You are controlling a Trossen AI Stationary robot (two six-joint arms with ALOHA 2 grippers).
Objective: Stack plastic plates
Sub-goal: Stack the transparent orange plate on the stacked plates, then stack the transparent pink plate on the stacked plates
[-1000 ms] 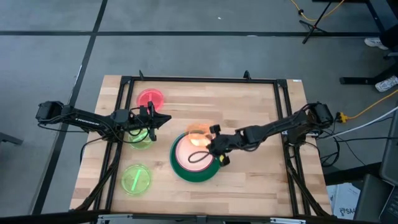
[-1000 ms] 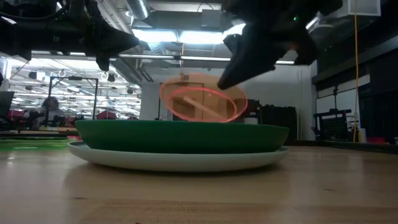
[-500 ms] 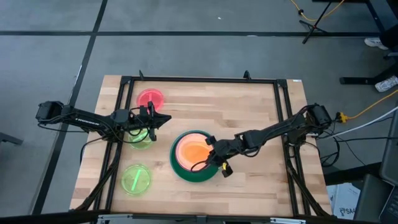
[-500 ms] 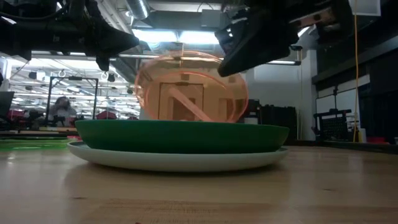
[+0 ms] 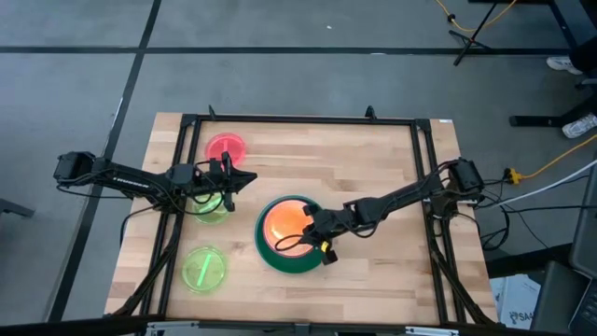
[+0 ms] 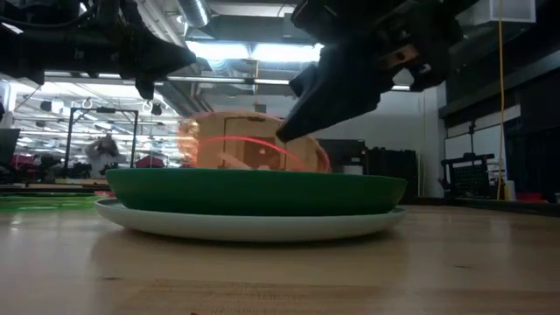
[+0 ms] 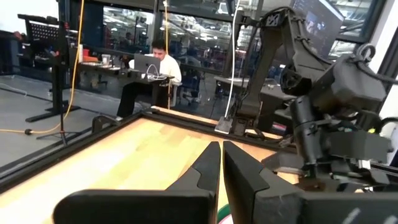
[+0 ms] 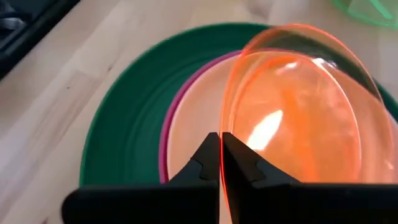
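Note:
The orange plate's lower edge is inside the dark green plate's rim, over the cream plate (image 8: 194, 119), so it is time for my right gripper to release the orange plate.
A stack stands mid-table: the dark green plate (image 5: 270, 254) on a pale plate (image 6: 249, 226), with the magenta plate (image 8: 166, 134) and the cream plate (image 8: 193, 137) inside. My right gripper (image 5: 312, 241) is over the stack's right side, shut on the translucent orange plate (image 5: 284, 227), also seen at orange plate (image 6: 249, 150). My left gripper (image 5: 250, 177) hovers shut left of the stack, above a neon green plate (image 5: 211, 209). A second neon green plate (image 5: 204, 268) and the red plate (image 5: 225, 147) lie flat on the table. My right gripper pinches the orange plate's rim (image 8: 222, 140) between its two fingers, on the edge nearest the arm. The fingers (image 6: 302, 122) come from the table's right, slanting down. The plate sits tilted over the cream plate; the green plate's rim hides its lower edge in the low view.
A black frame (image 5: 298, 120) runs round the wooden table. Bare wood (image 5: 373, 159) lies toward the far right, and more bare wood (image 5: 392, 280) near the right front. A person (image 7: 155, 65) sits at a desk in the room beyond.
My right gripper has moved down and toward the table's near-left, carrying the orange plate from over the stack's far side to over its middle. The plate tipped up steeply, then came down lower and flatter into the stack.

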